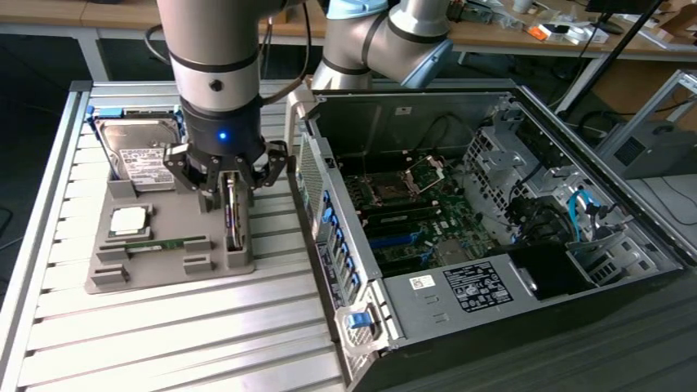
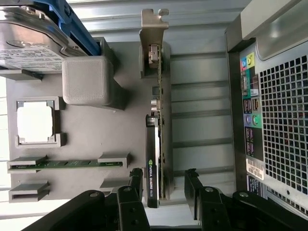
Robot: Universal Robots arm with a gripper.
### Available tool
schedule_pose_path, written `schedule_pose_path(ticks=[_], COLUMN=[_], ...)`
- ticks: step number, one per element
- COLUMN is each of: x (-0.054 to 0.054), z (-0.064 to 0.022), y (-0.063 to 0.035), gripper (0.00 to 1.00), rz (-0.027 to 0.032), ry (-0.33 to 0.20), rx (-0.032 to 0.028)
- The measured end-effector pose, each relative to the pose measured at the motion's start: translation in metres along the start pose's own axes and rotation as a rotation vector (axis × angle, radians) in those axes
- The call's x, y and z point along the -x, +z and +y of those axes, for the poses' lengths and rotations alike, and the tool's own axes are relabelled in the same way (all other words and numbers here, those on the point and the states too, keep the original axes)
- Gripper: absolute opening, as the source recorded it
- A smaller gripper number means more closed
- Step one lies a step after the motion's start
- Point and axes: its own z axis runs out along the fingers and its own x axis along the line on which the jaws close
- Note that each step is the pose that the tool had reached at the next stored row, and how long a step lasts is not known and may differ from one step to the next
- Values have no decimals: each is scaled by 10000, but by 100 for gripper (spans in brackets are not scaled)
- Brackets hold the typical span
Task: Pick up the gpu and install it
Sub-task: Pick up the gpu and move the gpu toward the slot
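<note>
The GPU's top edge [image 2: 161,130] is below my fingers, which are beside its black labelled end, so they would miss if I closed now. My gripper should go down first and then close on the GPU.
The gpu [image 1: 233,219] stands on edge in a slot along the exterior view's right side of the grey holder tray [image 1: 163,273]. In the wrist view the gpu [image 2: 157,130] is a thin card with a silvery bracket at one end and a black part with a label at the other. My gripper [image 1: 230,189] hangs directly over the card, open. In the wrist view the gripper [image 2: 163,177] has its two black fingers [image 2: 136,179] on either side of the card's labelled end, with a gap on one side.
The tray also holds a silver hard drive [image 1: 136,155], a square processor [image 1: 129,219] and a green memory stick [image 1: 163,243]. The open computer case [image 1: 610,245] lies close on the exterior view's right, its motherboard [image 1: 409,220] exposed. The slatted metal table [image 1: 163,343] extends in front.
</note>
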Motion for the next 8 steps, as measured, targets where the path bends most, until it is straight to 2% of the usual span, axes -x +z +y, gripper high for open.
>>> schedule_pose_path(ticks=[8], x=[-1], z=[-2], y=[35], gripper=[48], rz=[0], ry=[0], rx=[0])
